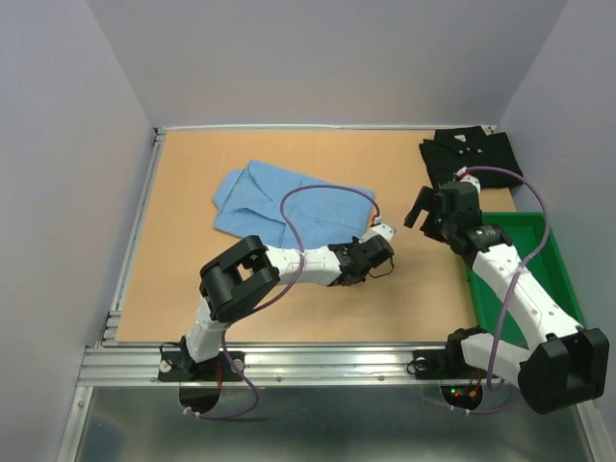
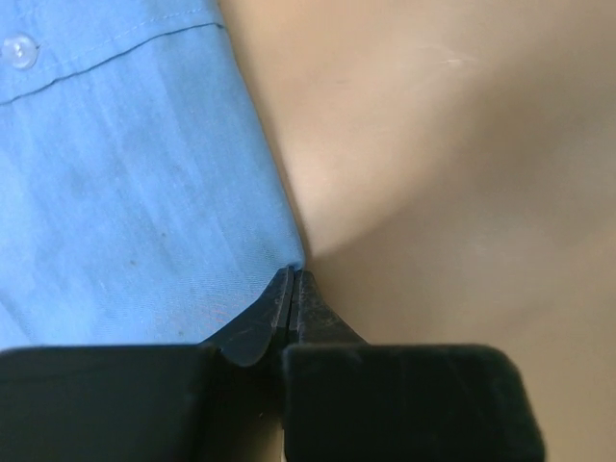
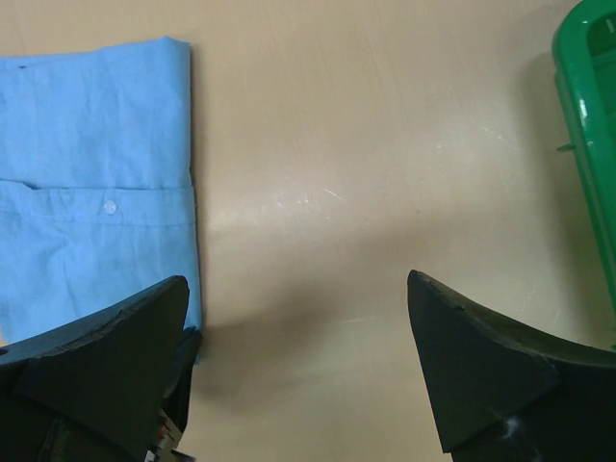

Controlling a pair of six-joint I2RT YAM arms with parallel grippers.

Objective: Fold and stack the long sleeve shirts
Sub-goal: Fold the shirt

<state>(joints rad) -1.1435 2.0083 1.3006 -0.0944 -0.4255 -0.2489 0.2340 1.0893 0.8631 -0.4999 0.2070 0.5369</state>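
Observation:
The light blue shirt's edge [image 1: 372, 195] [image 3: 186, 77] facing the green tray needs to be grabbed by my right gripper next, to fold that side of the shirt over the rest.
The light blue shirt [image 1: 289, 204] lies folded on the tan table, left of centre. My left gripper [image 1: 377, 239] is at its near right corner. In the left wrist view the jaws [image 2: 292, 276] are shut, pinching the very corner of the blue cloth [image 2: 135, 192]. The black shirt [image 1: 469, 154] lies folded at the far right corner. My right gripper [image 1: 423, 212] hovers open and empty over bare table, between the blue shirt [image 3: 91, 183] and the tray. In the right wrist view its jaws [image 3: 296, 281] stand wide apart.
A green plastic tray [image 1: 539, 265] stands at the right edge, under my right arm, and its rim shows in the right wrist view [image 3: 587, 125]. Grey walls close in the table on three sides. A metal rail runs along the near edge [image 1: 289, 358].

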